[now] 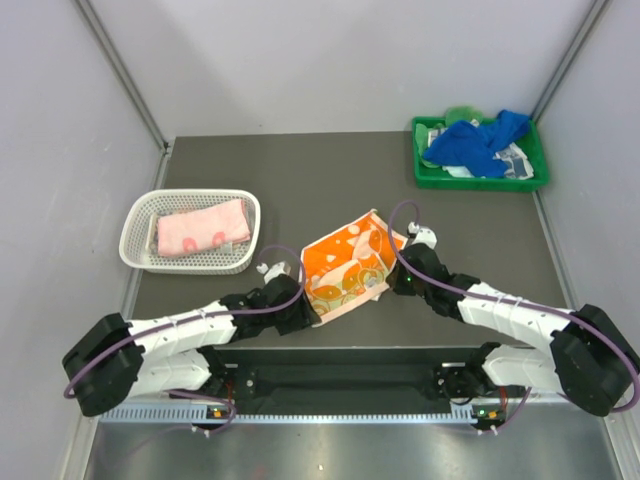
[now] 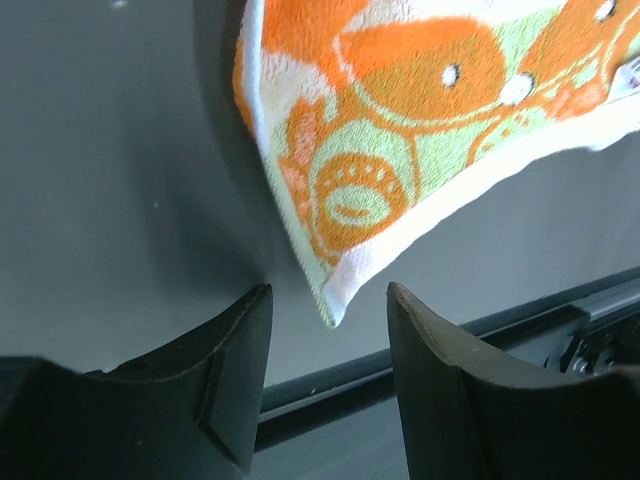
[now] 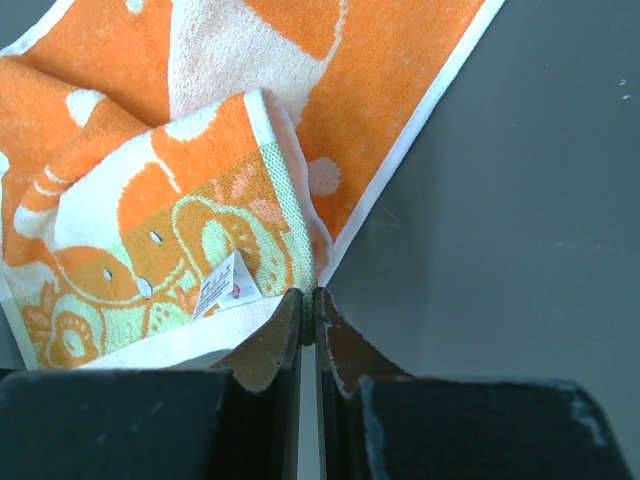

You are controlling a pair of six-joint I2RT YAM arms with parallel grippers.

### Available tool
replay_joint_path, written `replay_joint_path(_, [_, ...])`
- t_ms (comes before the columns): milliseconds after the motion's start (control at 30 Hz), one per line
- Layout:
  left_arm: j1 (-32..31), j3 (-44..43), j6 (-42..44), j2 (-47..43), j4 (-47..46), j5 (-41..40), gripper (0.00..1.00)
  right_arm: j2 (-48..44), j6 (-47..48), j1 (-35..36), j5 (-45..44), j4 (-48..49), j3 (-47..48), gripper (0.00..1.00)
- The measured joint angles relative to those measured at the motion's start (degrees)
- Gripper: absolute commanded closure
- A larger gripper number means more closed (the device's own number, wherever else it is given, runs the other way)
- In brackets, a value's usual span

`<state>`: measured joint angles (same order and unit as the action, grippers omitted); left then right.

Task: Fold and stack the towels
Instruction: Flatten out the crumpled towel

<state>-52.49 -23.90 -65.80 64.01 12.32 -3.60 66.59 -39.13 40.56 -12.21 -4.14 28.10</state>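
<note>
The towel's loose corner tip (image 1: 317,323) is between my left gripper's open fingers. My left gripper should close now, as it would pinch the tip.
An orange-patterned towel (image 1: 350,262) lies partly folded in the middle of the table, with one edge lifted. My right gripper (image 3: 308,295) is shut on a corner of this towel (image 3: 200,180), next to its white label. My left gripper (image 2: 328,290) stands open at the towel's near left corner. That corner of the towel (image 2: 400,120) hangs loose between the fingertips, with neither finger pressing it. In the top view the left gripper (image 1: 305,305) and the right gripper (image 1: 400,275) flank the towel. A pink towel (image 1: 203,228) lies folded in the basket. A blue towel (image 1: 475,140) is heaped in the green tray.
The white perforated basket (image 1: 135,225) stands at the left of the table. The green tray (image 1: 480,180) sits at the back right and holds other cloths under the blue one. A dark rail (image 2: 480,325) runs along the table's near edge, just past the left fingers.
</note>
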Motion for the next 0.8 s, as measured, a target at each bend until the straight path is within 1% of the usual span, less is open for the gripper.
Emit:
replay_joint_path(67, [-0.2, 0.2, -1.0, 0.4, -1.3, -0.9, 0.48, 0.0, 0.0, 0.1, 0.0, 0.0, 0.0, 1.00])
replay_joint_path(100, [-0.2, 0.4, -1.5, 0.6, -2.1, -1.4, 0.53, 0.0, 0.0, 0.1, 0.0, 0.0, 0.0, 1.00])
replay_joint_path(200, [-0.2, 0.5, -2.4, 1.7, -3.5, -2.1, 0.57, -0.1, 0.0, 0.1, 0.0, 0.0, -0.1, 1.00])
replay_joint_path(300, [-0.3, 0.5, -3.3, 2.9, -4.7, -2.2, 0.69, -0.5, 0.0, 0.1, 0.0, -0.2, -0.4, 1.00])
replay_joint_path(333, [-0.3, 0.5, -3.4, 3.3, -5.0, -2.3, 0.80, -0.7, 0.0, 0.1, 0.1, -0.2, -0.4, 1.00])
replay_joint_path(367, [-0.4, 0.5, -3.5, 3.6, -5.2, -2.4, 0.86, -0.9, 0.0, 0.1, 0.0, -0.2, -0.4, 1.00])
replay_joint_path(467, [-0.5, 0.7, -3.2, 4.1, -5.3, -2.7, 1.00, -1.8, 0.0, 0.2, 0.2, -0.2, -0.4, 1.00])
replay_joint_path(533, [-0.5, 0.5, -2.8, 3.9, -5.0, -3.0, 1.00, -2.7, 0.0, 0.2, 0.3, -0.3, -0.4, 1.00])
replay_joint_path(633, [-0.5, -1.3, -0.6, 2.5, -1.4, -4.2, 1.00, -5.8, 0.1, 0.2, 0.7, -1.5, -0.3, 1.00])
replay_joint_path(700, [-0.5, -4.3, 1.5, 0.4, 1.9, -5.2, 1.00, -8.6, 0.2, 0.2, 1.0, -2.6, -0.1, 1.00])
replay_joint_path(800, [-0.5, -11.6, 5.1, -3.0, 6.7, -6.3, 1.00, -13.0, 1.1, 0.2, 1.4, -5.2, 1.7, 1.00])
